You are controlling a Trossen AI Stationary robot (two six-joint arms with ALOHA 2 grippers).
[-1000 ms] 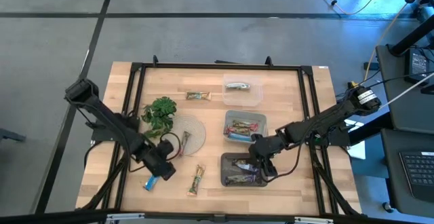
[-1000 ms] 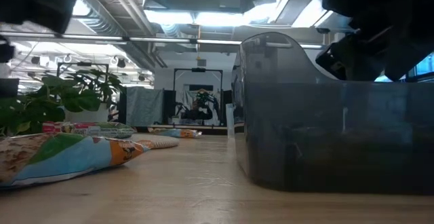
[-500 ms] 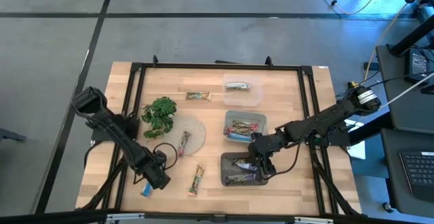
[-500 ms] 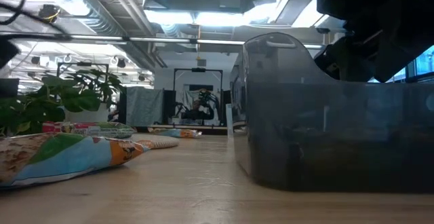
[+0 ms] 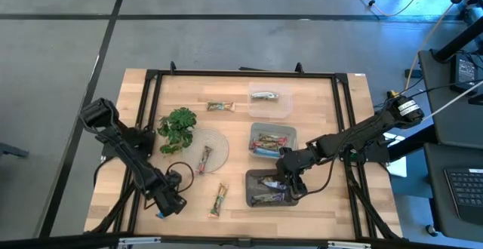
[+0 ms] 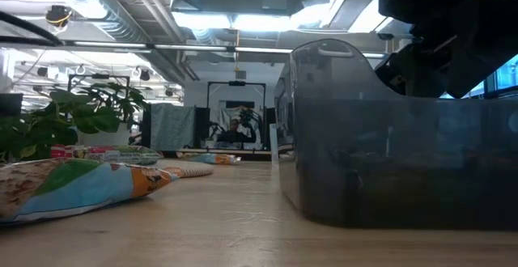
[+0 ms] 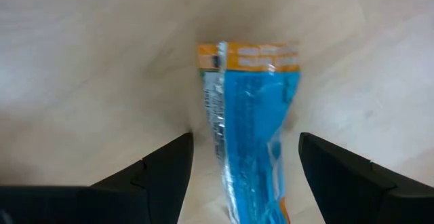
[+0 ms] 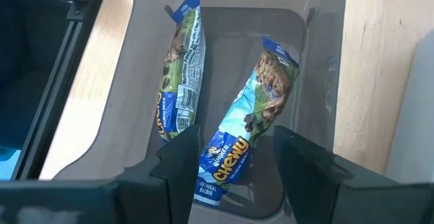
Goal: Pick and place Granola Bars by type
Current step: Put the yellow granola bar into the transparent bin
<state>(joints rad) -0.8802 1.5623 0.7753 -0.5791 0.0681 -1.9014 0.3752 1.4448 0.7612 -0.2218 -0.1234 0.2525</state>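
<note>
The bar is ready for my left gripper to close on it now: the blue wrapper (image 7: 252, 136) is beside my fingers in the left wrist view, near the orange end (image 7: 249, 57).
A blue granola bar (image 7: 251, 122) with an orange end lies flat on the wooden table near its front left corner (image 5: 161, 213). My left gripper (image 7: 245, 142) hangs over it, pointing down and open, one finger on each side of the bar and apart from it. My right gripper (image 8: 237, 149) is open over the near grey container (image 5: 256, 179), where two blue-green bars (image 8: 180, 68) lie flat. The near end of one of them (image 8: 227, 166) shows between the fingers.
A green-tan bar (image 5: 219, 200) lies on the table near the front. Another bar (image 5: 204, 158) rests on the round woven mat (image 5: 213, 145), beside a plant sprig (image 5: 177, 126). One bar (image 5: 219, 106) lies at the back. Two more containers (image 5: 272, 128) (image 5: 270, 104) hold bars.
My left gripper has gone toward the table's near left corner and down, rolling as it went, and now stands over the blue bar. Its fingers have stayed open. My right arm has kept still.
</note>
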